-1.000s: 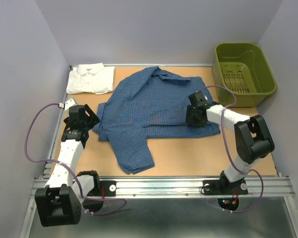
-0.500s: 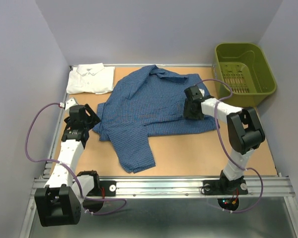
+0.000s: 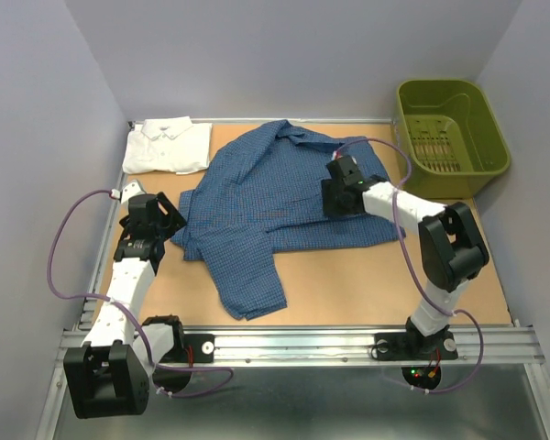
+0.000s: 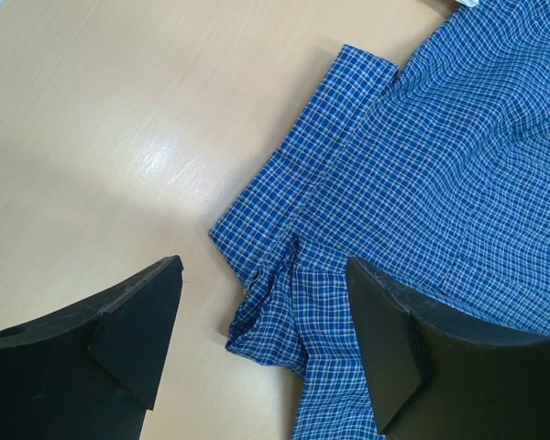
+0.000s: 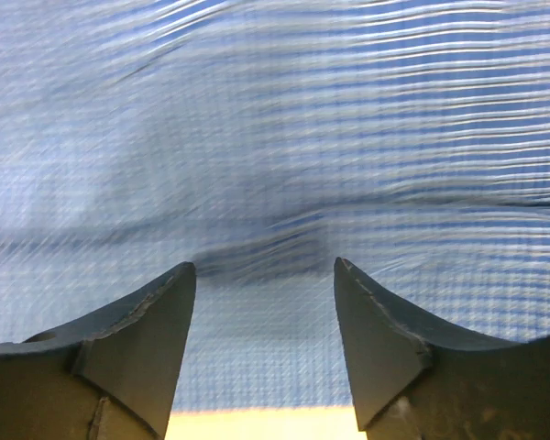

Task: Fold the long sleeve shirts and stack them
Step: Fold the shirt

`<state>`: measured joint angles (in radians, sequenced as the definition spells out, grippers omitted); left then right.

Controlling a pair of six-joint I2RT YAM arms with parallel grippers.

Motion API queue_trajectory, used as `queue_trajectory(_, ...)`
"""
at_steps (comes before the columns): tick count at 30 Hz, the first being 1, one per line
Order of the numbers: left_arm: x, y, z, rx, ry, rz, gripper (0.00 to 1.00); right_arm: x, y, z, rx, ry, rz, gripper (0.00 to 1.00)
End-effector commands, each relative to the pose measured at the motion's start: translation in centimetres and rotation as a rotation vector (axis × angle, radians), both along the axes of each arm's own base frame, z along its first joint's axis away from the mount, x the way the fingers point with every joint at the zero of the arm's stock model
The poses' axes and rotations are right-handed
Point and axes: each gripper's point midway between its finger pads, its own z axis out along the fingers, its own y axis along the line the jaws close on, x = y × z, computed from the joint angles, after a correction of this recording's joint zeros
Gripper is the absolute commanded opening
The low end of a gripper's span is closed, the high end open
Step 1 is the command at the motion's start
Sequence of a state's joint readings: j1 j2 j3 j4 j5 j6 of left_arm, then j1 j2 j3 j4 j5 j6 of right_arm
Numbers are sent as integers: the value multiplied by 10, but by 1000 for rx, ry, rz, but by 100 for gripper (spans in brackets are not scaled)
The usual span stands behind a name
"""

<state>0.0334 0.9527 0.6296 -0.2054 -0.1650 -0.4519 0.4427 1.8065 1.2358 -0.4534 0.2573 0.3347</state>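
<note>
I will next grab the dark blue checked shirt (image 3: 275, 197) with my right gripper by its sleeve at the table's near edge, near the sleeve's loose end (image 3: 260, 302). Then I will fold the sleeve inward over the shirt's body.
The dark blue checked shirt (image 3: 275, 197) lies spread open on the wooden table (image 3: 348, 275), one sleeve reaching toward the near edge. The white shirt (image 3: 168, 146) lies folded at the far left corner. My left gripper (image 3: 158, 218) is open just left of the blue shirt's left side; in the left wrist view its collar end (image 4: 298, 220) lies between my fingertips (image 4: 151, 302). My right gripper (image 3: 335, 194) is open and low over the blue shirt's right part; the right wrist view shows blurred checked cloth (image 5: 275, 156) in front of the fingertips (image 5: 170, 302), nothing held.
An olive-green plastic basket (image 3: 451, 124) stands at the far right corner. Grey walls enclose the table on three sides. A metal rail (image 3: 293, 344) runs along the near edge by the arm bases.
My right gripper has slid left and farther back across the blue shirt, from its right edge toward the middle. The shirt's right side has shifted slightly. The left arm has hardly moved.
</note>
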Motion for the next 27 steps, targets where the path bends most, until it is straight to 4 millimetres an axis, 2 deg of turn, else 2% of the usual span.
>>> queue_trajectory(1,4,-1,3,13,-23,-16,83,-41,74,42,36,-96,371,68)
queue_trajectory(2,5,-1,3,12,-23,-17,84,-55,87,48,49,-103,439,69)
queue_trajectory(3,5,-2,3,13,-24,-20,84,-79,108,44,52,-88,538,69)
queue_trajectory(6,5,-3,4,11,-25,-26,84,-121,141,43,83,-65,737,70)
queue_trajectory(7,6,-3,4,10,-25,-31,84,-143,158,43,86,-61,821,71)
queue_trajectory(9,7,-3,5,17,-29,-30,84,-168,177,41,108,-42,935,71)
queue_trajectory(10,7,-2,6,20,-29,-29,84,-187,191,42,118,-34,1005,71)
queue_trajectory(15,6,-1,10,28,-45,-26,84,-243,224,29,130,28,1224,71)
queue_trajectory(19,4,3,12,40,-43,-10,84,-266,231,14,103,72,1295,71)
queue_trajectory(23,3,3,12,40,-44,-6,84,-269,229,-2,38,86,1304,70)
queue_trajectory(27,3,2,14,39,-51,-8,84,-262,227,-17,-44,82,1285,68)
